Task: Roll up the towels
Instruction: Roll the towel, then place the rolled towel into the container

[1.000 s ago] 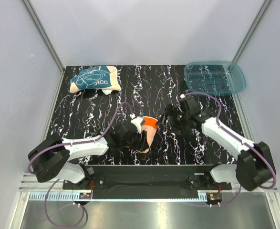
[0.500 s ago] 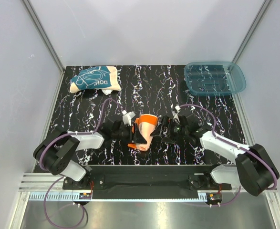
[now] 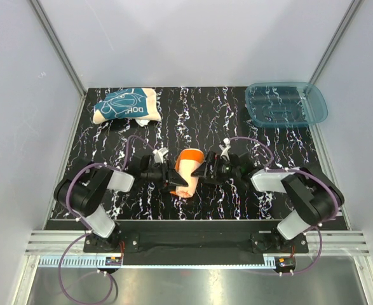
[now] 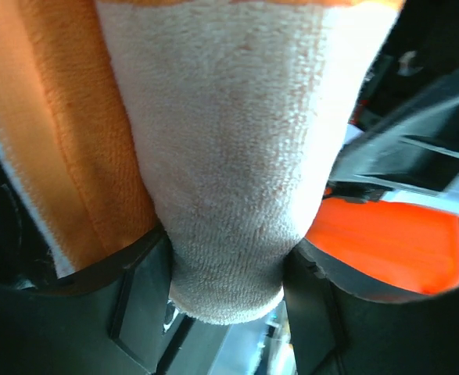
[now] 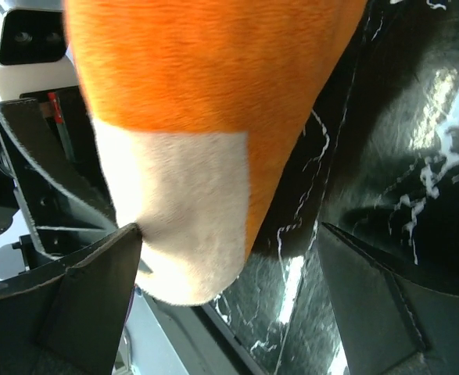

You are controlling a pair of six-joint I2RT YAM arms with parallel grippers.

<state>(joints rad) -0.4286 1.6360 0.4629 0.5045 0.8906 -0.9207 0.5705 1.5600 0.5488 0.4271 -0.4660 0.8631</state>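
Note:
The orange towel roll's side opposite my left gripper is the part my right gripper should grab next. This will keep the towel rolled for setting in the tray.
The orange towel (image 3: pixel 187 166) is a thick roll lying near the table's front middle, its cream end (image 3: pixel 183 189) towards the near edge. My left gripper (image 3: pixel 174 179) comes at it from the left. In the left wrist view its fingers (image 4: pixel 147 289) squeeze the cream roll (image 4: pixel 229 156) from both sides. My right gripper (image 3: pixel 206 170) is at the roll's right side, jaws wide open. In the right wrist view the orange-and-cream roll (image 5: pixel 190 125) lies between the jaws against one finger (image 5: pixel 80 289), well apart from the other. The teal towel (image 3: pixel 124 106) lies crumpled at the back left.
A translucent blue plastic tray (image 3: pixel 286 103) stands at the back right corner of the black marbled table (image 3: pixel 192 121). Grey walls close in the sides and back. The arms' black base rail (image 3: pixel 192 238) runs along the near edge.
The right gripper has come down and left from the middle right to the orange roll. The left arm has folded back, and the roll has shifted slightly left and turned.

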